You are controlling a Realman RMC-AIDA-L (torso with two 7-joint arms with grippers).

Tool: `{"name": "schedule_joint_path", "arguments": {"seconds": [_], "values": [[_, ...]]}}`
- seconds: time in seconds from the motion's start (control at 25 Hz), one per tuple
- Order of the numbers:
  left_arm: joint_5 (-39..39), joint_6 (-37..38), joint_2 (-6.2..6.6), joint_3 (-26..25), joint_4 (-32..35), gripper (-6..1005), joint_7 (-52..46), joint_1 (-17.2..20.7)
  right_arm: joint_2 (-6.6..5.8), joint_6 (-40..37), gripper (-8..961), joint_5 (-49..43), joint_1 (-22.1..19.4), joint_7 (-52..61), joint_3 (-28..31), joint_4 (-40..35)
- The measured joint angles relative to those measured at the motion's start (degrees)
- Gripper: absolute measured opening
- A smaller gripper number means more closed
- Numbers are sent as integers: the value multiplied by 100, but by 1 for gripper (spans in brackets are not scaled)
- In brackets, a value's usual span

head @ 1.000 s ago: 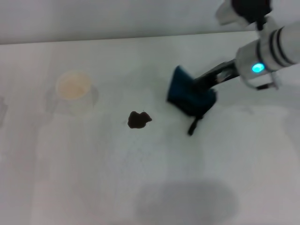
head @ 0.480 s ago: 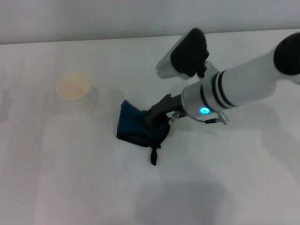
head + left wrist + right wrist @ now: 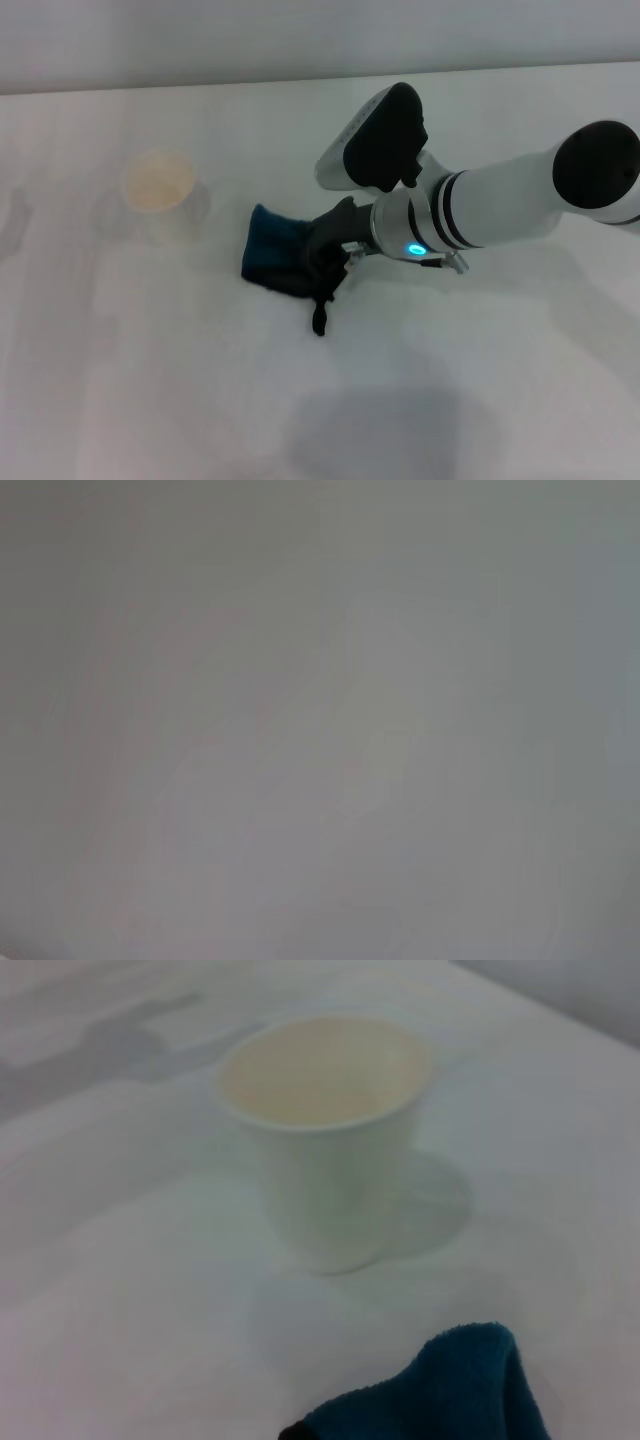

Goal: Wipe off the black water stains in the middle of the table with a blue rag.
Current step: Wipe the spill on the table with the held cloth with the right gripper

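The blue rag [image 3: 272,255] is over the middle of the table, so it is too early to release. My right gripper should keep hold of the rag and first slide it about 15 cm over the table, to the right and a little outward, away from the cup, before letting go.
My right gripper [image 3: 325,250] is shut on the blue rag [image 3: 272,255] and presses it flat on the white table [image 3: 150,380] near the middle. The rag's black loop tag [image 3: 320,318] trails toward the front. The black water stain is hidden; the rag lies over the spot where it was. A corner of the rag shows in the right wrist view [image 3: 450,1400]. The left gripper is not in view; the left wrist view shows only a plain grey surface.
A white paper cup [image 3: 158,190] stands upright to the left of the rag, a short gap away; it also shows in the right wrist view [image 3: 325,1135]. The table's far edge [image 3: 200,88] runs along the back.
My right arm swept the rag leftward from right of the stain onto it. The stain, visible a second ago, is now covered. In the last half second the rag slid slightly further left.
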Motion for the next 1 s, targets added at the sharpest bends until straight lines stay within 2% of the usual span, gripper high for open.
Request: {"name": "schedule_joint_path", "arguments": {"seconds": [0.24, 0.36, 0.48, 0.68, 0.92, 1.0], "values": [[-1, 1, 0, 0, -1, 885, -9, 16, -10, -891, 92, -7, 38, 6, 36, 240], [-1, 1, 0, 0, -1, 885, -10, 7, -26, -1090, 91, -6, 158, 33, 106, 501], [-1, 0, 0, -4, -1, 886, -10, -5, -20, -657, 90, -3, 244, 12, 299, 615], [-1, 0, 0, -37, -23, 886, -10, -11, -5, 403, 90, 7, 141, -264, 259, 120], [-1, 0, 8, -41, -31, 885, -13, -26, -5, 1140, 91, 467, 137, -1213, 28, -38], [-1, 0, 9, -30, -35, 885, -25, -40, -3, 1178, 91, 570, 143, -1541, 1, -12]]}}
